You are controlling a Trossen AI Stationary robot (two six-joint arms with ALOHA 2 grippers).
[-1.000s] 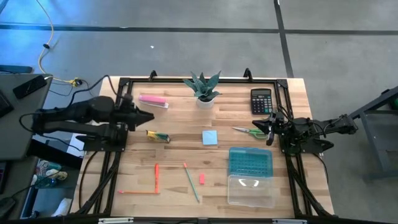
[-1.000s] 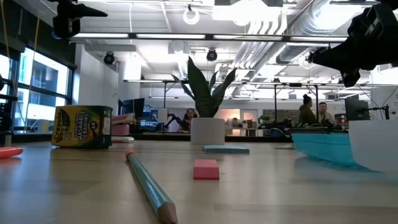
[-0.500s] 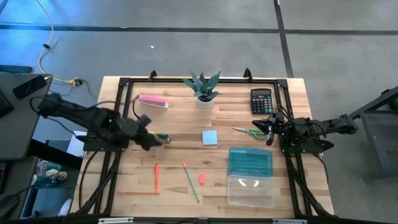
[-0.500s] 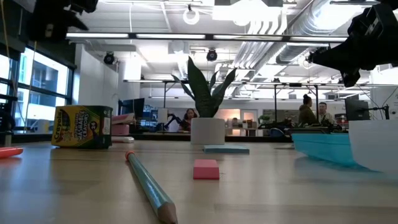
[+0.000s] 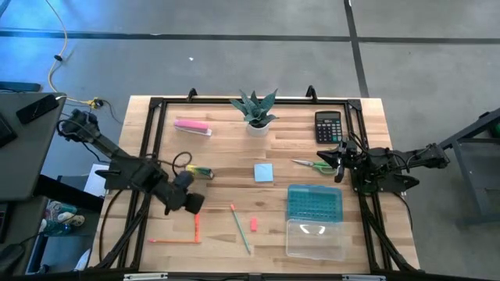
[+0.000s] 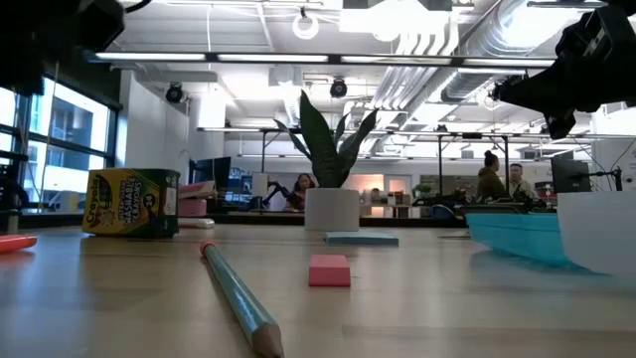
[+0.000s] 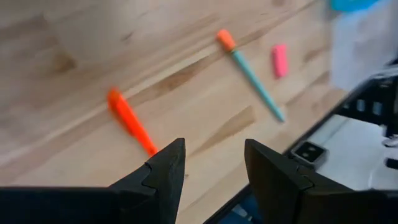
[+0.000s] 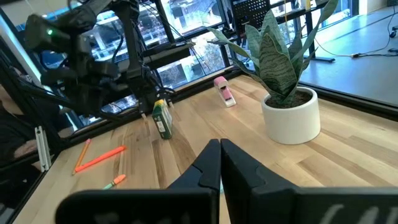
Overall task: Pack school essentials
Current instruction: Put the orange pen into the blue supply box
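Note:
Next, my left gripper grabs the orange-red pen [image 5: 197,222] [image 7: 129,118] by its clip end to pack it into the blue supply box.
My left gripper [image 5: 192,204] [image 7: 214,167] hangs open above the table's near left part, tipped downward, touching nothing. Just beyond its fingers an orange-red pen [image 5: 197,222] [image 7: 129,118] lies flat on the wood; an orange pencil [image 5: 173,241] lies nearer the front edge. The greenish pencil [image 5: 240,228] [image 7: 254,77] and the small red piece [image 5: 253,224] [image 7: 279,60] lie to their right. The light blue notepad [image 5: 263,172] sits mid-table. The green-handled scissors [image 5: 312,165] lie beside my right gripper [image 5: 339,162] [image 8: 220,163], which is shut, level and holds nothing.
An open blue case [image 5: 315,204] with its clear lid [image 5: 314,238] lies at the near right. A potted plant [image 5: 254,115], a pink bar [image 5: 191,125] and a black calculator [image 5: 328,126] stand along the far edge. A crayon box [image 5: 199,172] lies left of the notepad.
My left gripper has swung from beside the pink bar toward the table's near edge and a little right, past the crayon box. It has come down, tipped its fingers downward and rolled. It now hangs by the orange pen. Its fingers have opened.

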